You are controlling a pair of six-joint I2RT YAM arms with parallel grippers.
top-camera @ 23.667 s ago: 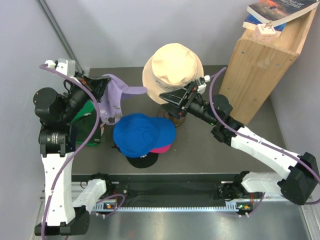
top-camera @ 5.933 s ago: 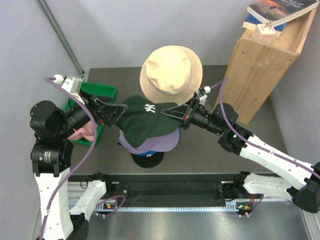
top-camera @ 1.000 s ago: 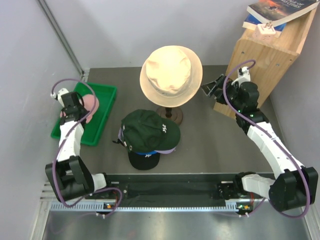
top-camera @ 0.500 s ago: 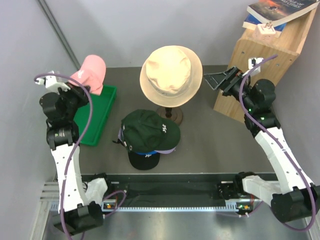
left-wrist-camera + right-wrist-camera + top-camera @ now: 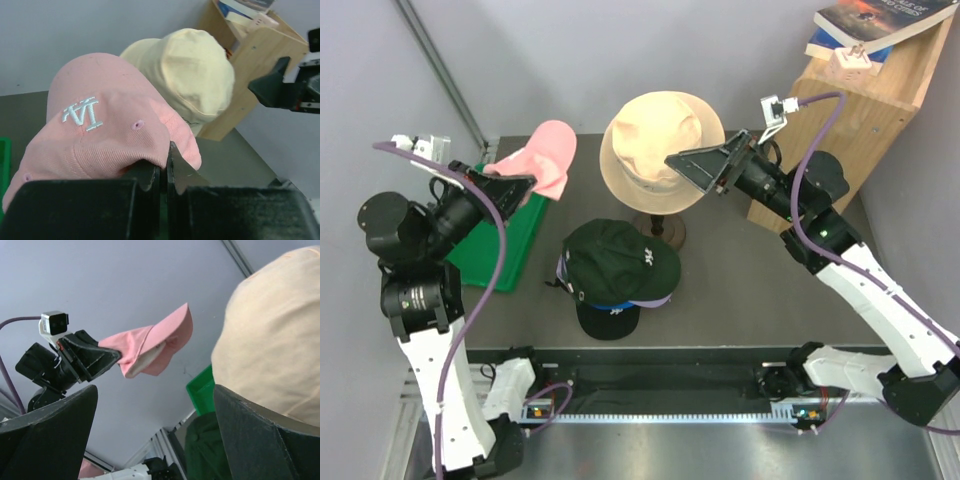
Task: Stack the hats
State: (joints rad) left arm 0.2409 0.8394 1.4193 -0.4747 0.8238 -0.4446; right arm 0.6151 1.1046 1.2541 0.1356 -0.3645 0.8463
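Note:
The light pink cap (image 5: 546, 160) should stack over the dark green cap, so my right gripper will grab its visor and leave the opening of its top free.
My left gripper (image 5: 520, 184) is shut on the back edge of a light pink cap (image 5: 546, 160) with a white logo and holds it in the air, left of the cream bucket hat (image 5: 660, 140). The pink cap fills the left wrist view (image 5: 100, 125) and shows in the right wrist view (image 5: 150, 342). A stack of caps lies on the table, a dark green cap (image 5: 620, 262) on top, lavender (image 5: 658, 300) and blue edges under it, a black cap's brim (image 5: 608, 320) at the bottom. My right gripper (image 5: 705, 168) is open and empty in front of the bucket hat.
The cream bucket hat (image 5: 195, 75) sits on a stand (image 5: 665, 232) behind the stack. A green tray (image 5: 495, 250) lies at the left. A tall wooden box (image 5: 840, 130) with books on top stands at the right.
My left gripper has carried the pink cap up and to the right, out of the tray towards the bucket hat. My right gripper has swung left from the wooden box to the bucket hat.

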